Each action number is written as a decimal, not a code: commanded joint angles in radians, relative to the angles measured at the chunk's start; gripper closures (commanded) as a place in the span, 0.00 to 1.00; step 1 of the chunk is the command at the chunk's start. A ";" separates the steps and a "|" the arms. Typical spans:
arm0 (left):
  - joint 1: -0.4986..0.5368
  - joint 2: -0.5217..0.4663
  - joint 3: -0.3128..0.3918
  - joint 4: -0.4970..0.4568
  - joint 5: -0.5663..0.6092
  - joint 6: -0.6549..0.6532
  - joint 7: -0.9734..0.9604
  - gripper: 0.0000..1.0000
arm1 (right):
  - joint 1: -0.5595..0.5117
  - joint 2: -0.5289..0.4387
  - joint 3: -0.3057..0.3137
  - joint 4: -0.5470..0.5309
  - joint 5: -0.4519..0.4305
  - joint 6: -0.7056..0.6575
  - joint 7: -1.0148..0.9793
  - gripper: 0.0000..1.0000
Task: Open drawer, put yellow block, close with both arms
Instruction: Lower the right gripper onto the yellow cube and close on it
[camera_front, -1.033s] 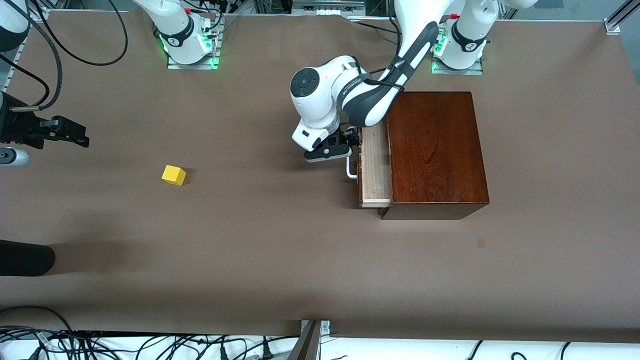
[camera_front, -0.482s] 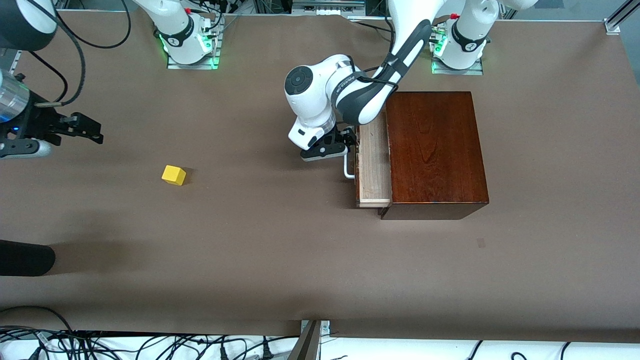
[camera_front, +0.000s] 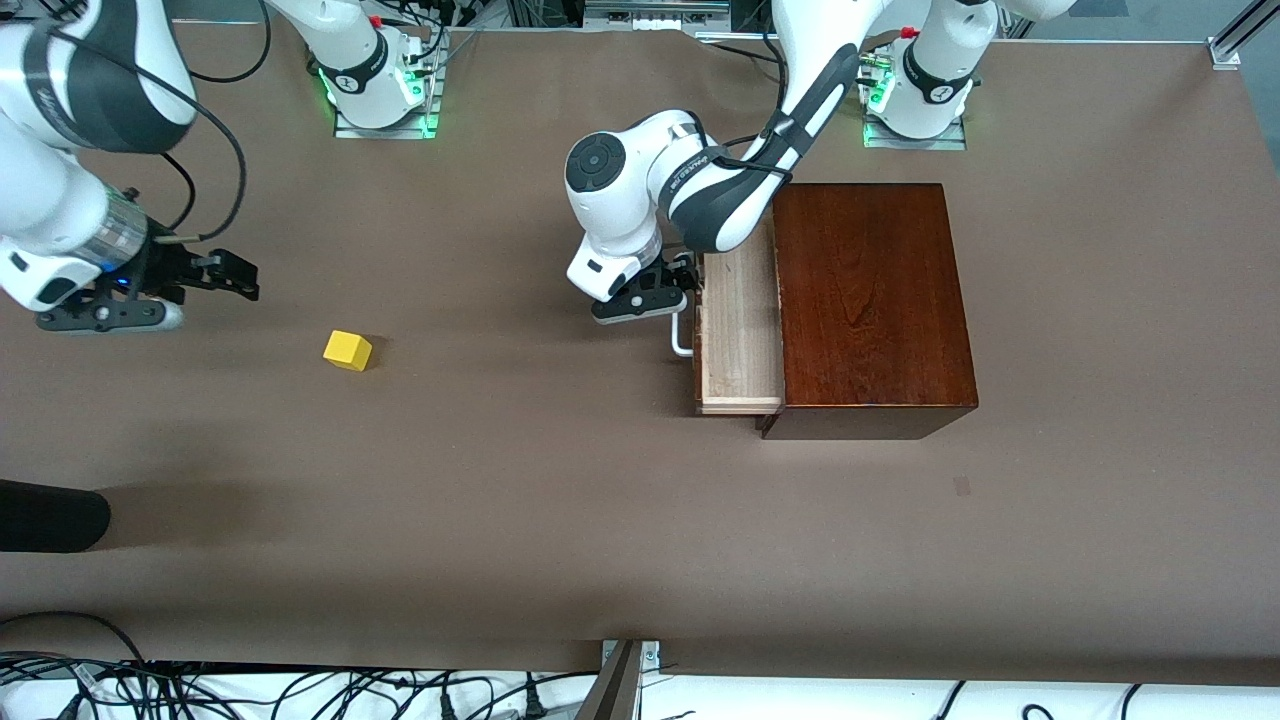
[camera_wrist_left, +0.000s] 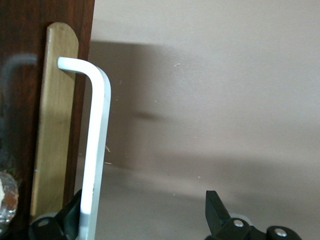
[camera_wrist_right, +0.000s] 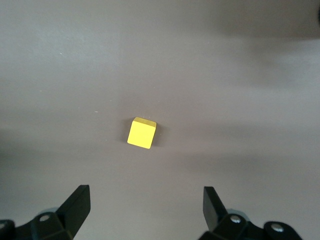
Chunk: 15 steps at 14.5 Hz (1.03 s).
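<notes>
Next, my right gripper grabs the yellow block (camera_front: 347, 350) by its opposite sides to put it into the open drawer (camera_front: 740, 335).
The drawer (camera_front: 740, 335) stands partly out of the dark mahogany box (camera_front: 870, 300), showing its pale wood lining. My left gripper (camera_front: 688, 280) is at the drawer's white bar handle (camera_front: 682, 340). It is open, and the left wrist view shows the handle (camera_wrist_left: 95, 150) against one finger, inside the wide gap of the left gripper (camera_wrist_left: 145, 200). The yellow block (camera_front: 347, 350) sits on the table toward the right arm's end. My right gripper (camera_front: 238, 277) hovers open over the table beside it. In the right wrist view the block (camera_wrist_right: 141, 133) lies ahead of the empty right gripper (camera_wrist_right: 145, 192).
A dark rounded object (camera_front: 50, 515) juts in at the table's edge at the right arm's end, nearer the camera than the block. Cables (camera_front: 300, 690) lie along the front edge. Brown table (camera_front: 500, 480) stretches between block and box.
The drawer has slid farther out of the box toward the right arm's end, with the left gripper moving along at its handle. The right arm has swung in closer to the yellow block.
</notes>
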<state>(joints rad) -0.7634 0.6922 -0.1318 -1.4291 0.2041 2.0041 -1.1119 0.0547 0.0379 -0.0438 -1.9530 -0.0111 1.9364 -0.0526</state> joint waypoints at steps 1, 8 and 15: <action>-0.056 0.065 -0.017 0.091 -0.097 0.048 -0.046 0.00 | 0.001 -0.010 0.005 -0.130 0.005 0.139 -0.007 0.00; -0.062 0.075 -0.017 0.107 -0.101 0.047 -0.046 0.00 | 0.007 0.112 0.018 -0.219 0.008 0.346 0.092 0.00; -0.066 0.075 -0.017 0.114 -0.114 0.047 -0.051 0.00 | 0.076 0.221 0.018 -0.233 0.008 0.430 0.152 0.00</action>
<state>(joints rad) -0.7819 0.7078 -0.1192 -1.4046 0.1955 1.9992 -1.1120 0.1057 0.2402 -0.0240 -2.1746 -0.0096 2.3408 0.0769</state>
